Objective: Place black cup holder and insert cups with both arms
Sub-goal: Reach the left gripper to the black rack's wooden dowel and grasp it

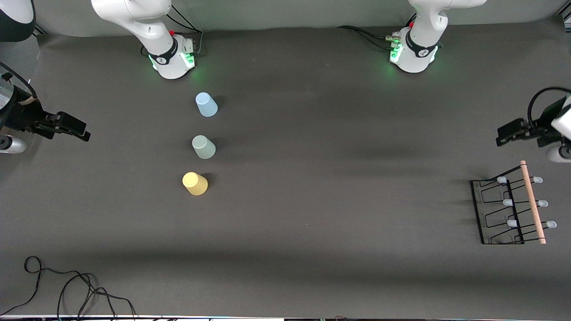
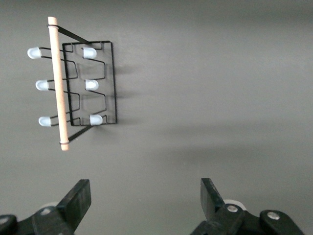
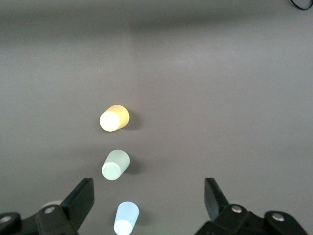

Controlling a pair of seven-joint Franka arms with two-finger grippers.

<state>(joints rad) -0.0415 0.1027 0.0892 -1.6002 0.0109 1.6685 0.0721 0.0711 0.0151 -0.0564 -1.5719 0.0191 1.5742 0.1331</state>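
Observation:
My left gripper grips the black cup holder by its wooden rod next, so that its pale-tipped pegs stay free for the cups.
The black cup holder stands on the dark table at the left arm's end, its wooden rod on top and its pale-tipped pegs bare; it shows again in the left wrist view. Three cups stand upside down in a row near the right arm's base: light blue, pale green and yellow, the yellow nearest the front camera. My left gripper hangs open over the table beside the holder. My right gripper hangs open over the table's end, apart from the cups.
A loose black cable lies by the table's front edge at the right arm's end. The two arm bases stand along the edge farthest from the front camera. Bare dark mat spreads between the cups and the holder.

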